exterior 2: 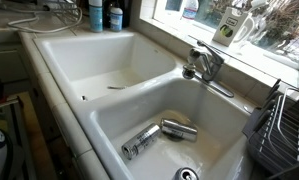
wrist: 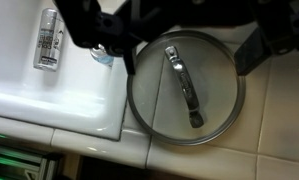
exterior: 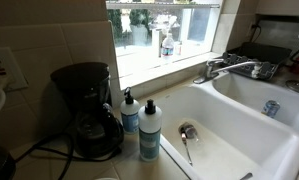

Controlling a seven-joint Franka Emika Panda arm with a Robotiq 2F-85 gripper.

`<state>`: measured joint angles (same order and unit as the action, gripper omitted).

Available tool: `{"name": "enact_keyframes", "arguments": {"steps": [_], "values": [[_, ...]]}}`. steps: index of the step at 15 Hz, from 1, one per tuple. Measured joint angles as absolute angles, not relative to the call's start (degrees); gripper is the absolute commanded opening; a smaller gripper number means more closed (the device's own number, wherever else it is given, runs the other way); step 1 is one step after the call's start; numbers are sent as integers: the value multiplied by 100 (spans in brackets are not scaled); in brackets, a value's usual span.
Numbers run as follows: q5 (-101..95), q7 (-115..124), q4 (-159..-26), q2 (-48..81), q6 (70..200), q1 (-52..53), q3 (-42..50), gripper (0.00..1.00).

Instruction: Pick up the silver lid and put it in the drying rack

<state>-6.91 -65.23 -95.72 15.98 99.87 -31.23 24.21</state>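
Note:
The silver lid needs to be grabbed by its metal handle (wrist: 184,85) next, with one finger of my gripper on each side. The lid's round rim is then free to go into the drying rack.
The silver lid (wrist: 154,100) is round with a glass-like top and a metal handle (wrist: 184,85). It lies flat on the tiled counter next to the white sink's rim, and shows clearly only in the wrist view. My gripper (wrist: 187,62) comes in from the top of that view, open. Its dark fingers (wrist: 126,55) stand one on each side of the lid, above it. The drying rack (exterior 2: 284,125) is a dark wire rack at the right end of the sink in an exterior view. The gripper does not show in either exterior view.
The white double sink (exterior 2: 89,115) has a chrome faucet (exterior 2: 204,65) at its back. Silver cans (exterior 2: 141,142) lie in one basin, and one also shows in the wrist view (wrist: 47,45). A black coffee maker (exterior: 89,110) and soap bottles (exterior: 149,130) stand on the counter.

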Motion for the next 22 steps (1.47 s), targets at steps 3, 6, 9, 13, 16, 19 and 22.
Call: {"name": "enact_keyframes", "arguments": {"steps": [3,6,9,13,16,19,22], "values": [[-691,-6520,-9798,1601,10118,-3127,2411,90],[-694,-6520,-9952,1614,10233,-3127,2395,89],[-694,-6520,-10027,1659,10333,-3127,2386,89],[-694,-6514,-10059,1737,10522,-3127,2381,90],[-695,-6505,-10058,1787,10644,-3127,2357,90],[-695,-6480,-10059,1829,10654,-3127,2325,92],[-698,-6423,-10078,1882,10654,-3144,2324,84]]}}
